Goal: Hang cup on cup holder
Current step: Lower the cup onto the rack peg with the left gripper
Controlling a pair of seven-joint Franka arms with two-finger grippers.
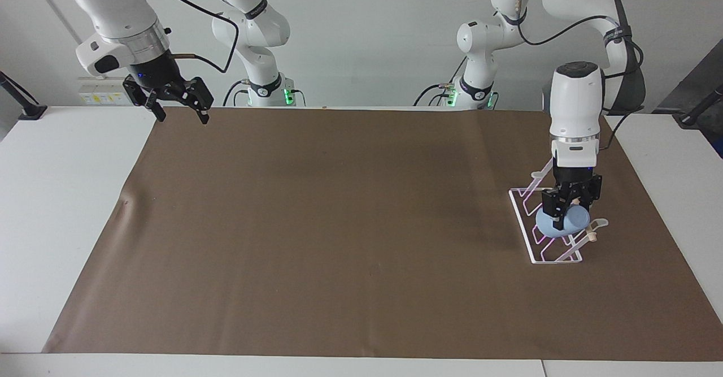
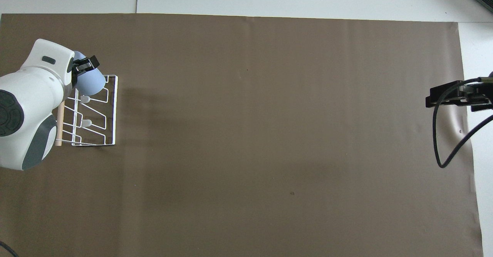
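The light-blue cup [image 2: 91, 82] lies among the white wire loops and would remain in the holder [image 2: 115, 110], so it is time for my left gripper to release it now.
The light-blue cup [image 1: 556, 229] lies tilted in my left gripper [image 1: 569, 212], which is shut on it. The cup is down among the slanted loops of the white wire cup holder [image 1: 521, 224], at the holder's end farther from the robots. I cannot tell whether it sits over a tab. In the overhead view the cup [image 2: 92, 83] covers that end of the holder [image 2: 115, 110], and the left gripper [image 2: 86, 65] grips its upper side. The wooden rod [image 2: 58, 130] is partly hidden by the left arm. My right gripper [image 1: 182, 114] is open, empty and raised over the mat's edge at the right arm's end; it also shows in the overhead view [image 2: 433, 97].
A brown paper mat [image 1: 339, 224] covers most of the white table [image 1: 56, 196]. A black cable [image 2: 437, 145] loops down from the right gripper. The cup holder stands near the mat's edge at the left arm's end.
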